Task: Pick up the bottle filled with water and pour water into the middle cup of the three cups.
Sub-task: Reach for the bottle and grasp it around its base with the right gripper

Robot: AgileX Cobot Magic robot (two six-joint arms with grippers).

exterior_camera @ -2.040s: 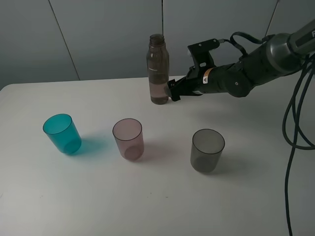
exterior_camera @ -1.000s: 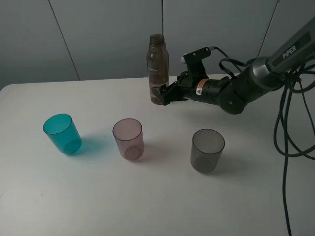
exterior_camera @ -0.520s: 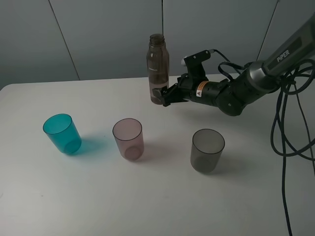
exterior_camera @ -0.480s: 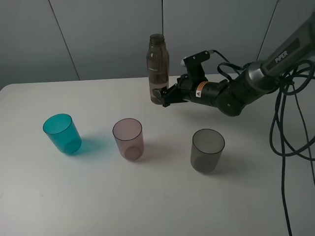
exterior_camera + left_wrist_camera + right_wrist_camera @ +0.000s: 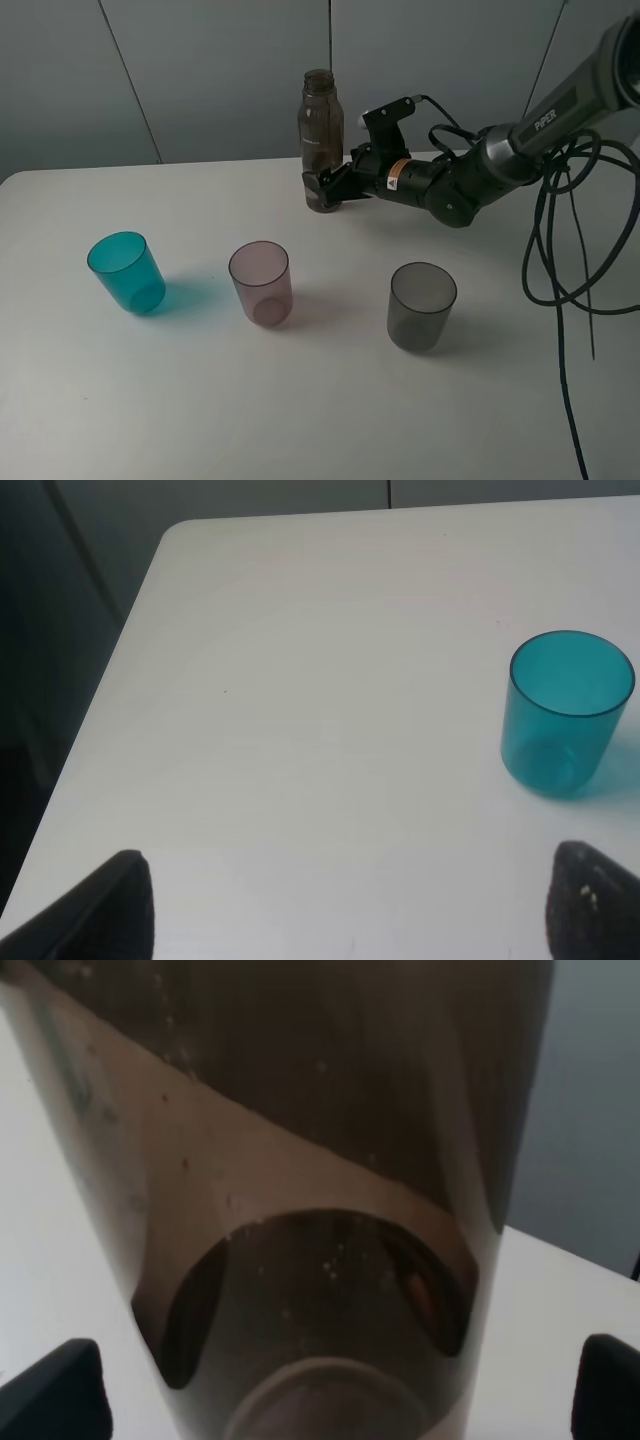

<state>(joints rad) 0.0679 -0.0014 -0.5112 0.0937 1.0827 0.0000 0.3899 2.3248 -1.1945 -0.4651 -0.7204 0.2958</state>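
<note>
Next, my right gripper grabs the bottle by its base [image 5: 321, 190], which leaves the bottle's opening free to pour water into the middle cup [image 5: 261, 283].
The smoky-brown bottle [image 5: 320, 135] stands upright and uncapped at the back of the white table [image 5: 330, 400], with water in its lower part. My right gripper [image 5: 324, 188] is open, with a finger on each side of the bottle's base. In the right wrist view the bottle [image 5: 320, 1160] fills the frame between the two fingertips [image 5: 50, 1392], with a gap on each side. The three cups stand in a row nearer the front: teal [image 5: 127, 272], the pinkish-mauve middle cup [image 5: 261, 283], and smoky grey [image 5: 422, 305]. My left gripper [image 5: 355, 910] is open and empty over the table near the teal cup [image 5: 568, 712].
The right arm [image 5: 450, 180] reaches across the back of the table from the right, with black cables [image 5: 560, 260] hanging at the right. A grey wall stands behind the table. The table's left edge [image 5: 110, 670] shows in the left wrist view.
My right gripper has moved left to the bottle, and its open fingers now sit on either side of the base. The bottle and cups have not moved.
</note>
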